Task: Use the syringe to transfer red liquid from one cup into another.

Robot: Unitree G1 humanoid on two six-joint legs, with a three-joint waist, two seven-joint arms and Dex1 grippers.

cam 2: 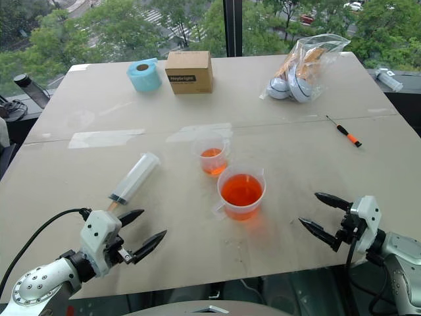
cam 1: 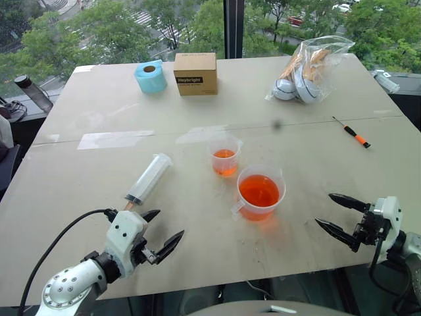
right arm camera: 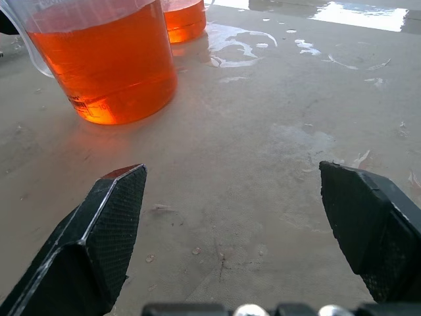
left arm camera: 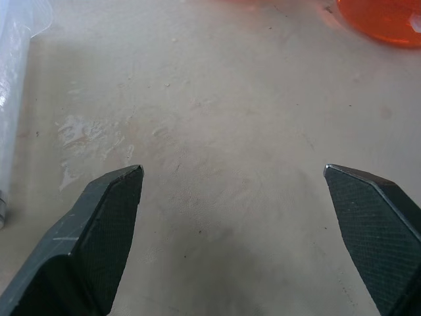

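The left gripper will next hold the syringe by its body (cam 1: 151, 173) beside the syringe's rim. The syringe's plunger (cam 1: 163, 158) then stays free to draw the red liquid.
The syringe (cam 1: 148, 178) lies flat on the table left of centre, nozzle towards me. The wider beaker (cam 1: 260, 192) stands near the middle with red liquid (cam 1: 258, 190) in it. Just behind it to the left stands the smaller cup (cam 1: 224, 155), also holding some red liquid. My left gripper (cam 1: 160, 232) hovers open just in front of the syringe's nozzle, holding nothing. My right gripper (cam 1: 337, 214) is open to the right of the beaker, apart from it. In the right wrist view the beaker (right arm camera: 105, 62) and the smaller cup (right arm camera: 184, 18) stand ahead of the open fingers.
At the back of the table stand a blue tape roll (cam 1: 151, 76), a cardboard box (cam 1: 195, 73) and a plastic bag of items (cam 1: 308, 69). An orange-handled screwdriver (cam 1: 352, 132) lies at the right. Wet patches (right arm camera: 237, 39) mark the table near the cups.
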